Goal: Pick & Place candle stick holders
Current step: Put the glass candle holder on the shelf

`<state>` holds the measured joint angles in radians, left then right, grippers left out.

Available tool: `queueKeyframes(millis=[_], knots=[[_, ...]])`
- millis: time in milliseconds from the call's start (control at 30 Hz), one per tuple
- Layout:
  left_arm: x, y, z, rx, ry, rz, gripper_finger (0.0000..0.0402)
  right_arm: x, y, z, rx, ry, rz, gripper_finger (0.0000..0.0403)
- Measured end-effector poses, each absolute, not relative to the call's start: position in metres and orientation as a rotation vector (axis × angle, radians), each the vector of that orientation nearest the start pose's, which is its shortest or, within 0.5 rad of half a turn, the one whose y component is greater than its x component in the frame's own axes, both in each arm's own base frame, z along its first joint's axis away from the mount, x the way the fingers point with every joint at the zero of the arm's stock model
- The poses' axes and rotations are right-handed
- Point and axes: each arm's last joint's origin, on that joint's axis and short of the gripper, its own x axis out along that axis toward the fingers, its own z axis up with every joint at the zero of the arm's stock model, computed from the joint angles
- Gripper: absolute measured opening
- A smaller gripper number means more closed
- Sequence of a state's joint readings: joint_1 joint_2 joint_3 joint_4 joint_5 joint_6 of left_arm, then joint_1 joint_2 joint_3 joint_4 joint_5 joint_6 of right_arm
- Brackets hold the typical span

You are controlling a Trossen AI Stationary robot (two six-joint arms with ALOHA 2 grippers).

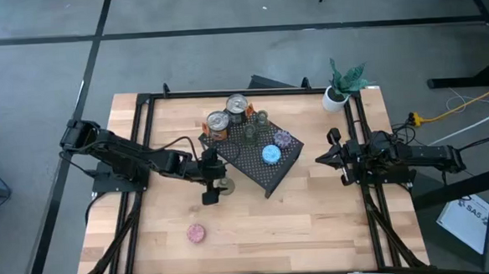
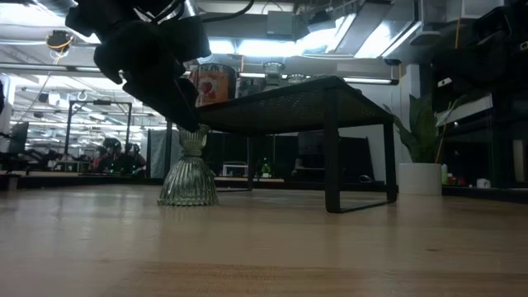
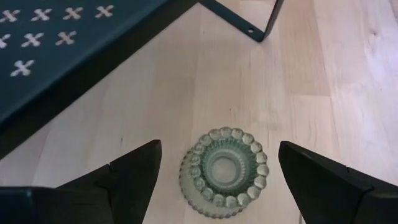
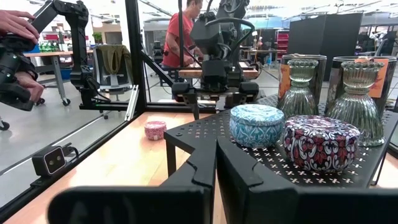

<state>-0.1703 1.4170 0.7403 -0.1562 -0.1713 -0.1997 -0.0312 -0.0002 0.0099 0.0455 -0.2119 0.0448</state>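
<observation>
My left gripper is open, with its fingers level with the holder's beaded rim point(image 3: 227, 135). It should close on the holder's rim now.
A green ribbed glass candle stick holder point(image 3: 224, 171) stands upright on its flared base on the wooden table point(image 1: 299, 226), just off the near left edge of a black perforated rack point(image 1: 259, 166). My left gripper point(image 3: 219, 148) slants down over it, open, one finger on each side of its beaded rim with a gap showing on both sides. In the low view the holder point(image 2: 190, 177) stands under that gripper point(image 2: 188, 120). On the rack are a blue holder point(image 1: 271, 155), a purple one point(image 1: 283, 139) and two green glass ones point(image 1: 255, 124). A pink holder point(image 1: 196, 233) sits on the table near the front. My right gripper point(image 4: 216, 163) is shut, level, at the table's right side.
Two tins point(image 1: 226, 114) stand at the rack's far corner. A white pot with a green plant point(image 1: 338, 92) is at the far right corner. The rack's leg point(image 3: 258, 28) is close beyond the green holder. A person stands in the room beyond the table.
</observation>
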Motion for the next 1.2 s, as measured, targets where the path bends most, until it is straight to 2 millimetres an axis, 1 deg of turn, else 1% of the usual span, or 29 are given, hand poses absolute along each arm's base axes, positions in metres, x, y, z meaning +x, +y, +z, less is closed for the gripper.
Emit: queueKeyframes(millis=[133, 467, 667, 1000, 1200], knots=[[0.2695, -0.0418, 0.1862, -0.060, 0.823, 0.070, 0.0312, 0.0964, 0.0031, 0.1712, 0.038, -0.051, 0.182, 0.0016], [0.2695, -0.0419, 0.1862, -0.068, 0.823, 0.072, 0.0247, 0.0964, 0.0031, 0.1712, 0.038, -0.051, 0.182, 0.0016], [0.2694, -0.0424, 0.1861, -0.075, 0.826, 0.057, 0.0220, 0.0964, 0.0031, 0.1712, 0.038, -0.051, 0.182, 0.0016], [0.2694, -0.0424, 0.1862, -0.080, 0.825, 0.059, 0.0183, 0.0964, 0.0031, 0.1713, 0.038, -0.051, 0.182, 0.0016], [0.2694, -0.0426, 0.1862, -0.094, 0.827, 0.053, 0.0180, 0.0964, 0.0031, 0.1712, 0.038, -0.051, 0.182, 0.0016]])
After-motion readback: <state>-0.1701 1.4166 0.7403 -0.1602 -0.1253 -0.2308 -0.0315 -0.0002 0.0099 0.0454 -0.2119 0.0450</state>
